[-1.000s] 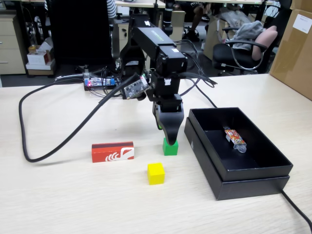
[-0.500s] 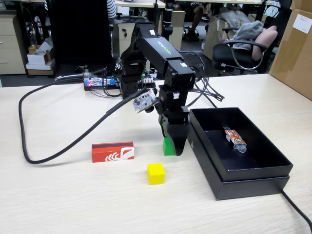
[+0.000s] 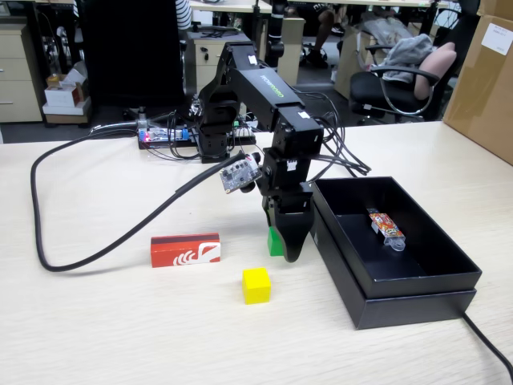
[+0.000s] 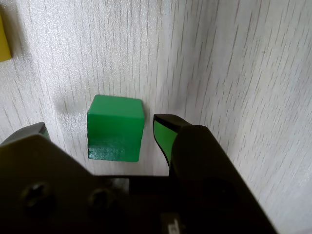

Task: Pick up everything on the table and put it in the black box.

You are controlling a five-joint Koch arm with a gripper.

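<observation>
The small green cube (image 3: 274,243) needs to go in the black box, so my gripper should grab it next by the cube's opposite sides.
A small green cube (image 3: 274,243) sits on the beige table (image 3: 112,337), just left of the black box (image 3: 417,303). My gripper (image 3: 286,245) is lowered over it. In the wrist view the gripper (image 4: 102,124) is open, and the green cube (image 4: 115,127) lies between the jaws with a gap on each side. A yellow cube (image 3: 256,285) lies in front of it and shows at the wrist view's top left edge (image 4: 4,41). A red box with a white logo (image 3: 185,249) lies to the left.
A colourful wrapped packet (image 3: 386,227) lies inside the black box. A thick black cable (image 3: 96,255) loops across the table on the left. A circuit board (image 3: 164,135) sits behind the arm. A tan carton (image 3: 483,80) stands at the right.
</observation>
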